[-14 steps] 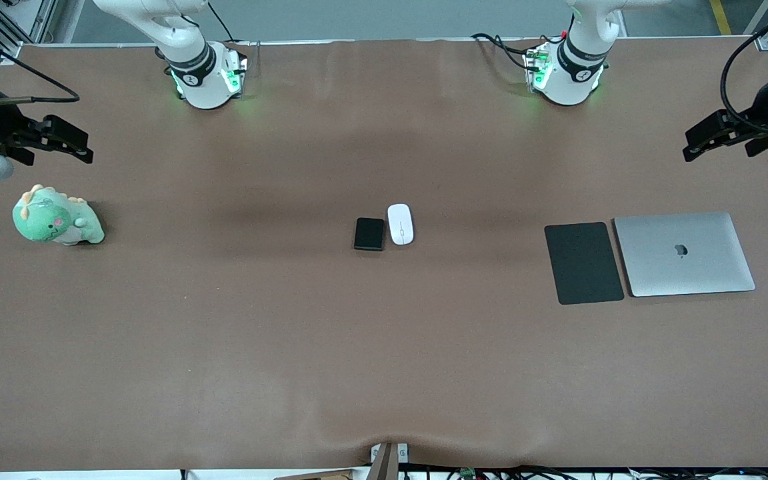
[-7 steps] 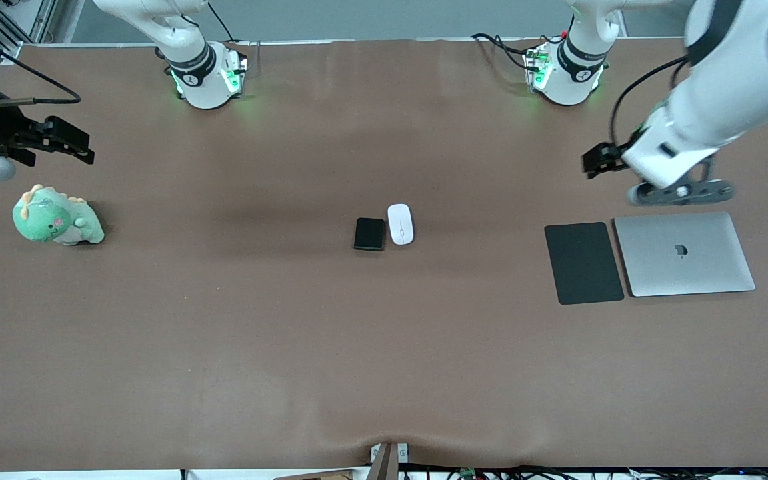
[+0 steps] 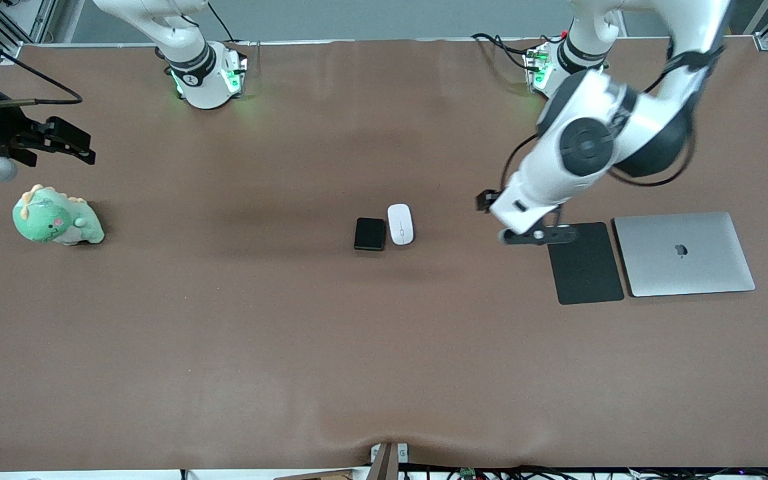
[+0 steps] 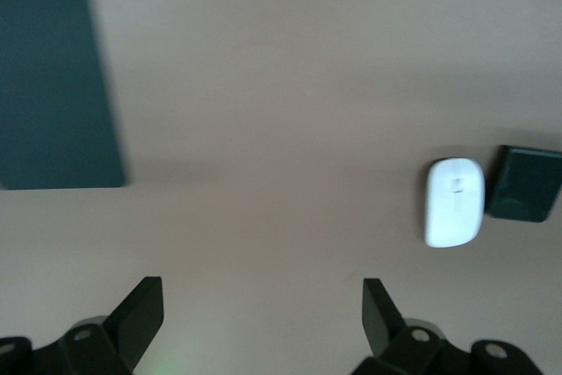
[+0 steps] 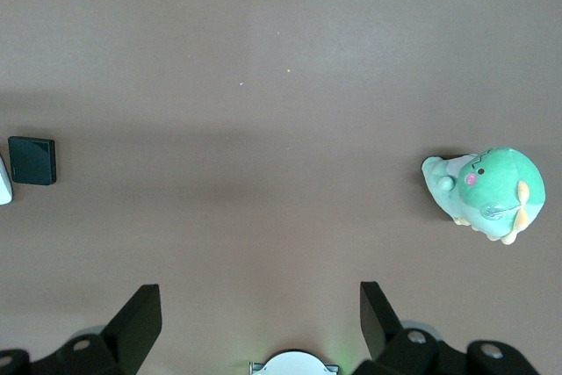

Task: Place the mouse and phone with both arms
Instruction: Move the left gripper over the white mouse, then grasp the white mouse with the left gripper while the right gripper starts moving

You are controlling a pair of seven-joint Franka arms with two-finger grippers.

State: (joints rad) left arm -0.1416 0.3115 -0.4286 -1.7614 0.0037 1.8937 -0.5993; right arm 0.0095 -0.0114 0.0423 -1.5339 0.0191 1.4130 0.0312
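The left gripper will next pick up the white mouse (image 3: 401, 224) by its long sides, to set it on the black mouse pad (image 3: 587, 268).
The white mouse (image 3: 401, 224) and the black phone (image 3: 369, 234) lie side by side at the table's middle, the phone toward the right arm's end. My left gripper (image 3: 489, 200) is open and empty, up over bare table between the mouse and the black mouse pad (image 3: 584, 263). In the left wrist view the fingers (image 4: 140, 309) stand wide apart, with the mouse (image 4: 455, 202) and the phone (image 4: 525, 184) off to one side. My right gripper (image 3: 67, 143) is open and empty at the right arm's end, waiting; its wrist view shows the phone (image 5: 32, 161).
A closed silver laptop (image 3: 684, 253) lies beside the mouse pad at the left arm's end. A green plush dinosaur (image 3: 57, 219) sits at the right arm's end, near the right gripper. The brown table cover (image 3: 384, 347) is bare nearer the camera.
My left arm has swung from the left arm's end of the table toward the middle, past the laptop and the mouse pad. The right arm, the mouse and the phone have not moved.
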